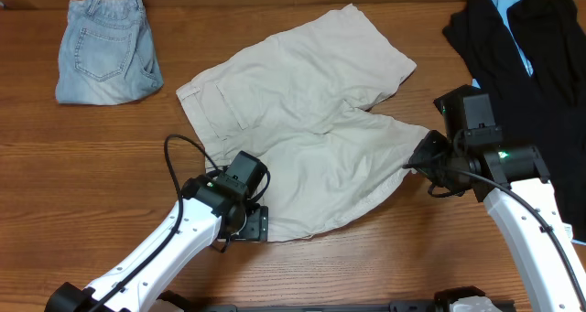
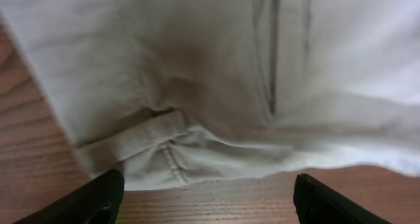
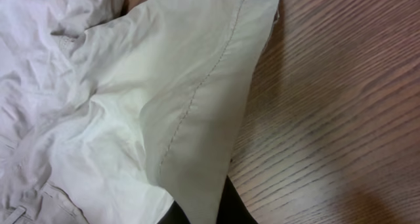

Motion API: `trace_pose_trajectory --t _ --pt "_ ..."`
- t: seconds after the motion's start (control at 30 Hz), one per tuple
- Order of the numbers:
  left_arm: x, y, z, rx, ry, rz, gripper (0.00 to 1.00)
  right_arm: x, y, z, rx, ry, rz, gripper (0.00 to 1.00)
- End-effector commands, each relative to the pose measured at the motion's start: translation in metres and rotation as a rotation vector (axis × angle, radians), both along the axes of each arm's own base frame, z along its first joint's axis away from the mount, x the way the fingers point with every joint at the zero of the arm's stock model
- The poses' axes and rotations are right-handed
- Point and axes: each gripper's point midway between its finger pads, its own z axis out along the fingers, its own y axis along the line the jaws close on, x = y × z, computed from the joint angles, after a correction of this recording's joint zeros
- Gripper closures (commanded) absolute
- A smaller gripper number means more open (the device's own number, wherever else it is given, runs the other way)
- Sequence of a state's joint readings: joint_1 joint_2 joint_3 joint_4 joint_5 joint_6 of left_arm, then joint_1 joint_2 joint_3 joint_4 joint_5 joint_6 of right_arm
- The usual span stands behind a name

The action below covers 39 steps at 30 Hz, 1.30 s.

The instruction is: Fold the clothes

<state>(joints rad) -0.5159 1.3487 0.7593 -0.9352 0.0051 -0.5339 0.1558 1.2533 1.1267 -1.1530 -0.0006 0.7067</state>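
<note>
My left gripper's fingers straddle bare wood, so closing now would miss the shorts' waistband corner. My left gripper should next lower about 3 cm and move about 1 cm outward to that corner, then close on it.
The clothes (image 1: 302,138), a pale beige pair of shorts, lie spread across the middle of the wooden table, one leg pointing to the far right. My left gripper (image 1: 258,224) stands open at their near edge. In the left wrist view its fingers (image 2: 98,198) straddle bare wood, and the waistband corner of the clothes (image 2: 216,73) lies just beyond them, untouched. My right gripper (image 1: 414,158) is shut on the hem of the near right leg. In the right wrist view the clothes (image 3: 131,119) rise in a tented fold from the pinch of my right gripper (image 3: 203,214).
Folded light-blue denim shorts (image 1: 105,48) lie at the far left corner. Black garments with light-blue trim (image 1: 531,56) are heaped at the far right, just behind my right arm. Bare wood lies left of the clothes and along the front edge.
</note>
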Motion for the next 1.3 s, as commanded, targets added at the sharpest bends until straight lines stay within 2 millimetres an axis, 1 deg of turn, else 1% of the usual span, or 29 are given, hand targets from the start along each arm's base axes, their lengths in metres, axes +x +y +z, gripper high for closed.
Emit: trace_pose_trajectory --t 0.0,0.07,0.1,0.17,0.3,0.37,0.47,0.53,0.6,0.63,0.67,0.73,0.77,0.8,0.87,0.93,0.97,1.0,1.07,1.17,1.2,1.23,1.27 --pt "0.002 0.012 -0.003 0.049 -0.015 0.198 0.18 0.000 -0.003 -0.001 -0.013 -0.001 -0.003 0.96" --pt "0.001 0.013 -0.005 0.053 -0.009 0.259 0.21 0.000 -0.003 -0.001 -0.014 -0.001 0.000 0.96" --pt "0.000 0.014 -0.006 0.056 -0.007 0.279 0.21 0.000 -0.003 -0.001 -0.014 -0.001 0.000 0.96" --pt "-0.003 0.013 -0.013 0.049 0.003 0.327 0.17 0.000 -0.003 -0.001 -0.014 0.000 0.000 0.96" --pt "-0.012 0.003 -0.027 -0.016 0.046 0.334 0.15 -0.001 -0.003 -0.002 -0.015 0.004 0.001 0.96" --pt "-0.015 0.006 -0.031 -0.009 0.048 0.351 0.15 -0.001 -0.003 -0.002 -0.018 0.004 0.010 0.96" --pt "-0.011 0.008 -0.033 -0.019 0.037 0.372 0.16 -0.001 -0.003 -0.002 -0.020 0.005 0.015 0.96" --pt "-0.006 0.008 -0.033 -0.029 0.026 0.384 0.25 -0.001 -0.003 -0.002 -0.020 0.006 0.015 0.96" --pt "0.000 0.006 -0.033 -0.045 0.004 0.384 0.39 -0.001 -0.003 -0.002 -0.020 0.006 0.015 0.96" --pt "0.002 0.005 -0.033 -0.050 -0.003 0.380 0.43 -0.002 -0.003 -0.002 -0.020 0.006 0.015 0.96" --pt "0.002 0.005 -0.033 -0.051 -0.006 0.375 0.51 -0.002 -0.003 -0.002 -0.020 0.006 0.015 0.96" --pt "0.006 0.004 -0.031 -0.056 -0.015 0.360 0.83 -0.001 -0.003 -0.002 -0.019 0.004 0.015 0.96" --pt "0.008 0.005 -0.029 -0.057 -0.017 0.350 0.95 -0.001 -0.003 -0.002 -0.018 0.002 0.015 0.96" --pt "0.010 0.005 -0.026 -0.060 -0.018 0.343 0.96 0.000 -0.003 -0.001 -0.017 -0.002 0.015 0.96" --pt "0.020 0.008 -0.009 -0.064 -0.018 0.331 0.96 0.002 -0.003 0.001 -0.016 -0.014 0.014 0.96" --pt "0.031 0.011 0.011 -0.067 -0.023 0.303 0.96 0.003 -0.002 0.005 -0.014 -0.027 0.014 0.96" --pt "0.039 0.013 0.029 -0.069 -0.032 0.280 0.96 0.004 -0.002 0.008 -0.013 -0.037 0.015 0.96" --pt "0.042 0.014 0.037 -0.069 -0.037 0.269 0.96 0.004 -0.003 0.011 -0.012 -0.046 0.016 0.96" --pt "0.055 0.018 0.071 -0.073 -0.064 0.237 0.96 0.005 -0.003 0.024 -0.009 -0.087 0.021 0.96" --pt "0.069 0.021 0.119 -0.087 -0.119 0.195 0.96 0.005 -0.006 0.045 -0.010 -0.150 0.029 0.96" --pt "0.074 0.023 0.147 -0.095 -0.154 0.176 0.96 0.002 -0.008 0.059 -0.011 -0.185 0.031 0.96" --pt "0.075 0.024 0.161 -0.099 -0.169 0.165 0.96 0.000 -0.009 0.065 -0.013 -0.198 0.035 0.96" --pt "0.074 0.025 0.184 -0.098 -0.194 0.157 0.96 -0.008 -0.012 0.077 -0.014 -0.214 0.034 0.96"
